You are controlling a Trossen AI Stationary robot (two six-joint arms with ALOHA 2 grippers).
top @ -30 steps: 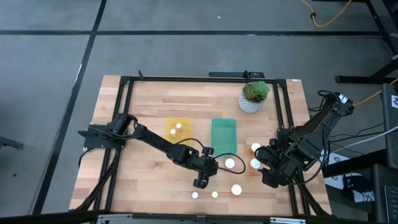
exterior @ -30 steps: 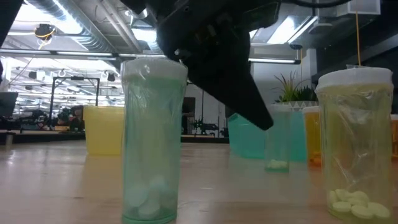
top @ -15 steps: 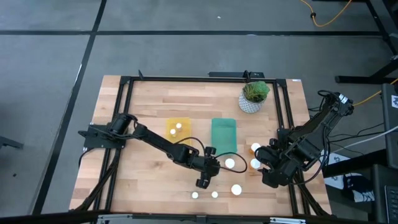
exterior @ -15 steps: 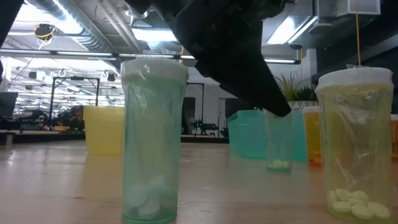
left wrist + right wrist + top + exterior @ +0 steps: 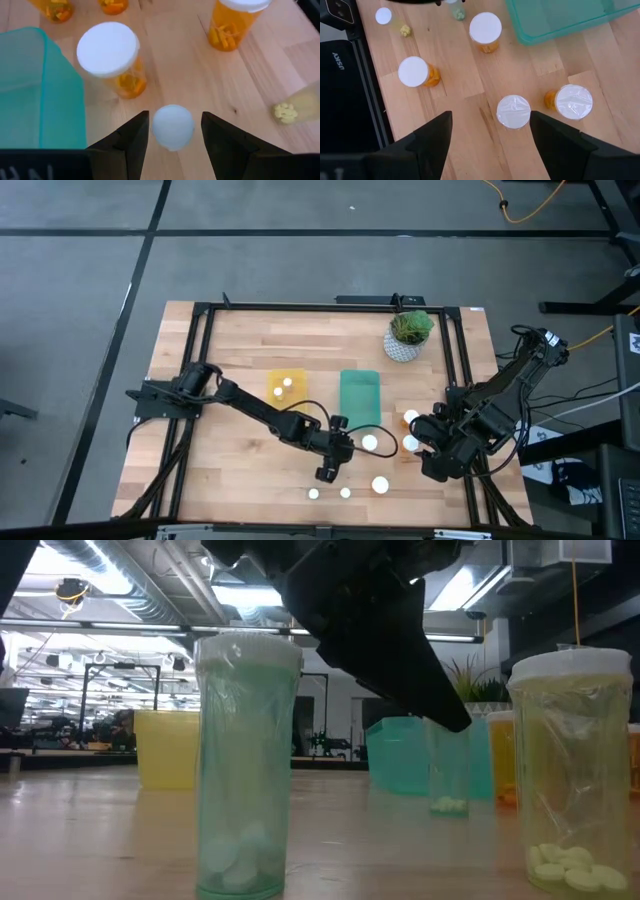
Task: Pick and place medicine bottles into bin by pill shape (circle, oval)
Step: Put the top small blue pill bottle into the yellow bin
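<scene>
In the left wrist view, my left gripper's fingers stand beside the small bottle's white cap [image 5: 173, 126] and closing now would catch the bottle, so it is time to close.
My left gripper [image 5: 324, 470] is open, fingers pointing down, one on each side of a small clear white-capped bottle [image 5: 172, 126] that stands upright on the table; gaps show on both sides. In the low view my left gripper's dark fingers [image 5: 425, 700] hang over that bottle [image 5: 449, 775]. My right gripper [image 5: 432, 463] is open at the table's right, hovering above a white-capped bottle [image 5: 513, 111]. The yellow bin [image 5: 286, 398] holds two bottles. The green bin [image 5: 360, 397] stands beside it.
More white-capped bottles stand nearby: one orange [image 5: 370, 443] right of my left gripper, two [image 5: 410, 430] by my right gripper, three [image 5: 346, 492] along the near edge. A potted plant [image 5: 408, 335] stands at the far right. A black frame [image 5: 200, 380] runs around the table.
My left gripper has moved a little toward the table's right edge, coming over the small clear bottle, and has then kept still. The bottles have not moved.
</scene>
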